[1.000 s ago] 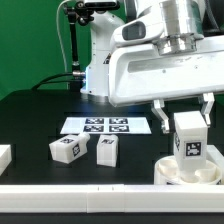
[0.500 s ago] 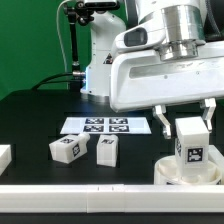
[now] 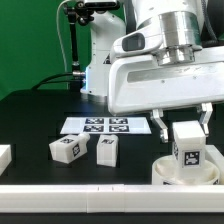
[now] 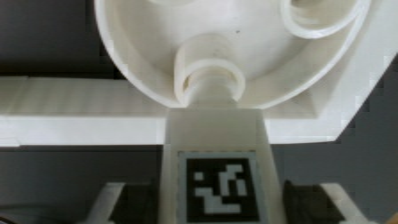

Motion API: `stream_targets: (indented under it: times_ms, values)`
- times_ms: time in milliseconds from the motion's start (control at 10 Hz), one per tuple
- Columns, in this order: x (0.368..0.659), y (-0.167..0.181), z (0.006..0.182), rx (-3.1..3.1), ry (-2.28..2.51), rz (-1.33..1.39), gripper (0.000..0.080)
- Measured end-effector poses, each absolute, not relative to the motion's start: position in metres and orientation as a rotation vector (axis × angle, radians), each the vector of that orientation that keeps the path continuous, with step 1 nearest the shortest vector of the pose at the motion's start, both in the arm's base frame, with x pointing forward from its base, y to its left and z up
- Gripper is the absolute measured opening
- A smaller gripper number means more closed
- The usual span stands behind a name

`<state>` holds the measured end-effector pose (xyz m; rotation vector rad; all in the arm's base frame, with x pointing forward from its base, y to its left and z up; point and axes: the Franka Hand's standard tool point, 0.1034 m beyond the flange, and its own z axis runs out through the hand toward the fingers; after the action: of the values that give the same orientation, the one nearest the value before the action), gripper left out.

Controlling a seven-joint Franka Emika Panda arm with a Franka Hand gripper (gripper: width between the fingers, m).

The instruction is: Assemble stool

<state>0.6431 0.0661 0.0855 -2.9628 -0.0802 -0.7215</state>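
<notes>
The lower end of the upright leg is in the socket of the round seat. I will open my gripper now, and the leg would stay standing.
My gripper is shut on a white blocky stool leg, held upright with its black-and-white tag facing the camera. The leg's lower end sits in the round rimmed seat, which lies at the exterior view's right near the front rail. In the wrist view the leg runs from my gripper to a round socket in the seat, and its tip touches the socket. Two more legs lie loose on the black table at the middle left.
The marker board lies flat behind the loose legs. A long white rail runs along the table's front edge, and a small white piece sits at the far left. The robot's base stands behind.
The gripper has come down a little with the leg, bringing its lower end deeper into the seat. The loose legs have not moved.
</notes>
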Motion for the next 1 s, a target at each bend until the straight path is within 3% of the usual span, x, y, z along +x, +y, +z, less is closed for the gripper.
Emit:
stream_targets:
  times_ms: [500, 600, 700, 800, 900, 1000]
  values:
    - [0.6413, 0.0665, 0.0853, -2.956, -0.079, -0.766, 0.0337]
    - [0.6412, 0.0664, 0.0851, -2.956, -0.079, -0.766, 0.0413]
    - [0.6408, 0.0668, 0.0848, -2.956, -0.08, -0.765, 0.0413]
    - [0.6393, 0.068, 0.0838, -2.957, -0.083, -0.763, 0.0551]
    - [0.6386, 0.0675, 0.0831, -2.958, -0.082, -0.761, 0.0632]
    - [0.6387, 0.0676, 0.0836, -2.958, -0.082, -0.762, 0.0632]
